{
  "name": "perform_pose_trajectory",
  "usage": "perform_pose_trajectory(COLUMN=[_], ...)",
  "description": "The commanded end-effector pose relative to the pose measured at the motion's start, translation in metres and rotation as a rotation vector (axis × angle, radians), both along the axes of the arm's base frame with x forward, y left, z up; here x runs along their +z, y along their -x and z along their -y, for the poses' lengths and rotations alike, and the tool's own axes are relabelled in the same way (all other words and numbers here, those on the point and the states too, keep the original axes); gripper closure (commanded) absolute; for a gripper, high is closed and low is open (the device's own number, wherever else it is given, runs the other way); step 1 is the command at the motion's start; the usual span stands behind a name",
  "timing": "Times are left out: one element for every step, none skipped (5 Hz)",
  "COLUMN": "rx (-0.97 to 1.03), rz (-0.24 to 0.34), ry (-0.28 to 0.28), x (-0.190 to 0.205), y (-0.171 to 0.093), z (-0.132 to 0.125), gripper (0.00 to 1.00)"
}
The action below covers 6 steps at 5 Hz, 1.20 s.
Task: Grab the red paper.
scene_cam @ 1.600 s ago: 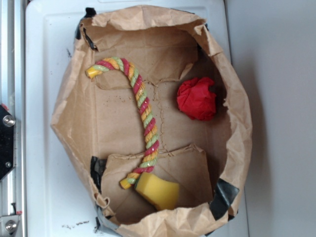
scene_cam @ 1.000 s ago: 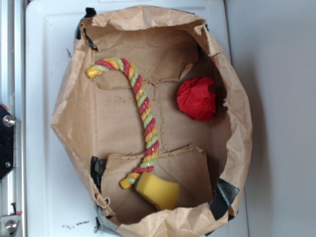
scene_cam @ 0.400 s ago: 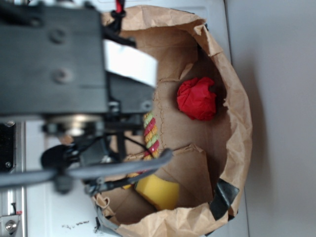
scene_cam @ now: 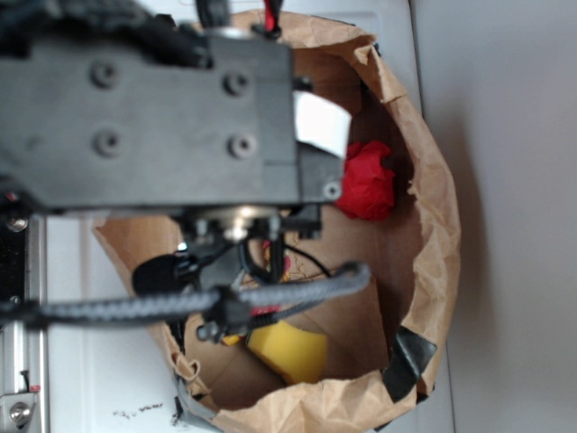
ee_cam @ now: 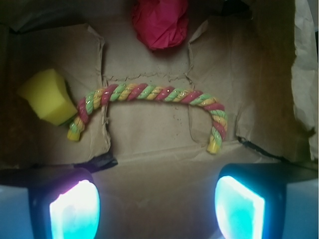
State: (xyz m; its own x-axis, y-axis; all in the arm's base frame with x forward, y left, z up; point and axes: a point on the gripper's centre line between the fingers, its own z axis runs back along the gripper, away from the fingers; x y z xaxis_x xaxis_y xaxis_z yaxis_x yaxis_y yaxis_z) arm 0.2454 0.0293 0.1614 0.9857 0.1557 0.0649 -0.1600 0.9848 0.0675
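Note:
Next, my gripper grabs the red paper by its crumpled sides to lift the red paper [scene_cam: 368,183] off the bottom of the paper bag.
The red paper [scene_cam: 368,183] is a crumpled red ball on the floor of the brown paper bag [scene_cam: 433,244], against its right wall; the arm covers its left edge. In the wrist view the red paper [ee_cam: 160,22] lies at the top centre, far beyond the fingers. My gripper [ee_cam: 157,206] hangs open above the bag floor, its two glowing pads [ee_cam: 75,209] wide apart with nothing between them. In the exterior view the arm's black body [scene_cam: 153,117] hides the gripper's fingers.
A red-yellow-green twisted rope [ee_cam: 149,94] lies across the bag floor between the gripper and the paper. A yellow sponge block [ee_cam: 46,95] sits at the left, also seen in the exterior view [scene_cam: 288,350]. The bag's walls rise all round.
The arm came in from the upper left and has moved right over the bag, now covering the rope and the paper's left edge. The objects have not moved.

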Motion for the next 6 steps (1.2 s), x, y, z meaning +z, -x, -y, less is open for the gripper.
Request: perform_pose_trajectory(rx=[0.048,0.056,0.057,0.072,0.058,0.041], rz=[0.06,0.065,0.084,0.191,0.268,0.308], ry=[0.009,0.007,0.022,0.018,0.006,0.015], x=[0.015,0.014,0.012,0.003,-0.002,-0.012], y=[-0.019,-0.027,-0.037,-0.043,-0.043,-0.049], z=[-0.016,-0.02,-0.023,-0.021,-0.017,-0.018], gripper=[0.0,0.0,0.0,0.0,0.0,0.0])
